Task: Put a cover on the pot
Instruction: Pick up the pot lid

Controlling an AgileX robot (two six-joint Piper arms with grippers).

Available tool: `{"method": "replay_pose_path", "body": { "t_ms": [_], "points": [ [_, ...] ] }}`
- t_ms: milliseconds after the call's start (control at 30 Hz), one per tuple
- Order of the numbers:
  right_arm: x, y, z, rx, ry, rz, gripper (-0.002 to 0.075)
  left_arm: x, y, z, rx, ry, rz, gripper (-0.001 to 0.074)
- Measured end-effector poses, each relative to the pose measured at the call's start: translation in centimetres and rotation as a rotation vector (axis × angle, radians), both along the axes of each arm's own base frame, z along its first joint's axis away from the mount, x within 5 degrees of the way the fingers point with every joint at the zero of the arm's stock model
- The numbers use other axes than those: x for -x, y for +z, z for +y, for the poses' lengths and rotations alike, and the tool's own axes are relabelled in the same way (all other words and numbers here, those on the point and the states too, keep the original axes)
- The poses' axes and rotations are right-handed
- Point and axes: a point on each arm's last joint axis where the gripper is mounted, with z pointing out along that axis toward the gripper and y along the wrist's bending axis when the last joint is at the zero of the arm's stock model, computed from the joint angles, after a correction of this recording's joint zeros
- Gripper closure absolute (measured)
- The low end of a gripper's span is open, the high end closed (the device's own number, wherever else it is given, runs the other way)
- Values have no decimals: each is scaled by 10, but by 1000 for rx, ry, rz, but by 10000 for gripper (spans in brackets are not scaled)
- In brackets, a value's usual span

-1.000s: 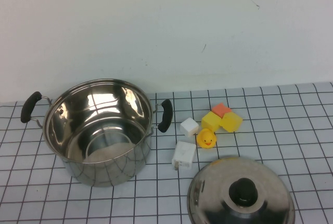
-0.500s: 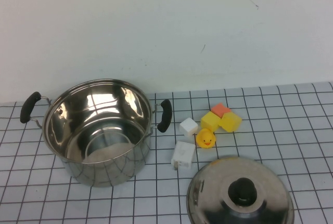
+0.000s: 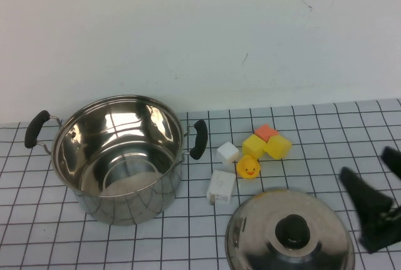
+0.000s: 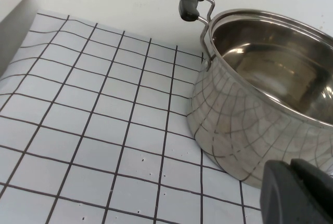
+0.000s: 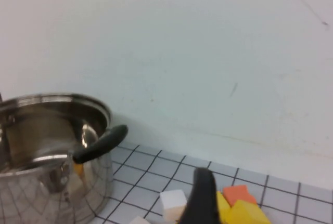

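Note:
The open steel pot needs to be covered, so my right gripper will next grab the domed lid by its black knob (image 3: 292,231).
The large shiny steel pot (image 3: 125,201) with two black side handles stands open on the left of the checked cloth. It also shows in the left wrist view (image 4: 244,125) and in the right wrist view (image 5: 41,146). The domed steel lid (image 3: 263,220) with a black knob (image 3: 292,231) lies at the front right. My right gripper (image 3: 366,163) is open at the right edge, just right of the lid and clear of it. One of its fingers (image 5: 201,198) shows in the right wrist view. My left gripper (image 4: 292,171) is shut and empty, well above the table in front of the pot, out of the high view.
Between pot and lid lie a small white cube (image 3: 228,152), a white block (image 3: 221,186), a yellow duck (image 3: 249,168), two yellow blocks (image 3: 277,147) and an orange block (image 3: 265,131). A white wall runs behind the table (image 3: 75,245).
My right gripper has come into the high view from the right edge, beside the lid. The pot, lid and toys have not moved.

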Motion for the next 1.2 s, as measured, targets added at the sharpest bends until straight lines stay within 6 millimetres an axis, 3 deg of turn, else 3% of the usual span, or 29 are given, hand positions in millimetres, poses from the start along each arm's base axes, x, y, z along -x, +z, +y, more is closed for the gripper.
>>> {"method": "replay_pose_path", "body": {
  "t_ms": [200, 433, 833, 1067, 1200],
  "points": [
    [-19, -47, 22, 92, 82, 136, 167, 0, 0, 0, 0, 0, 0, 738],
    [-34, -85, 38, 158, 125, 273, 167, 0, 0, 0, 0, 0, 0, 738],
    [-57, -127, 54, 213, 138, 369, 166, 0, 0, 0, 0, 0, 0, 738],
    [-58, -131, 55, 165, 121, 409, 171, 0, 0, 0, 0, 0, 0, 738],
    [-58, -131, 55, 147, 118, 417, 253, 0, 0, 0, 0, 0, 0, 738]
  ]
}}
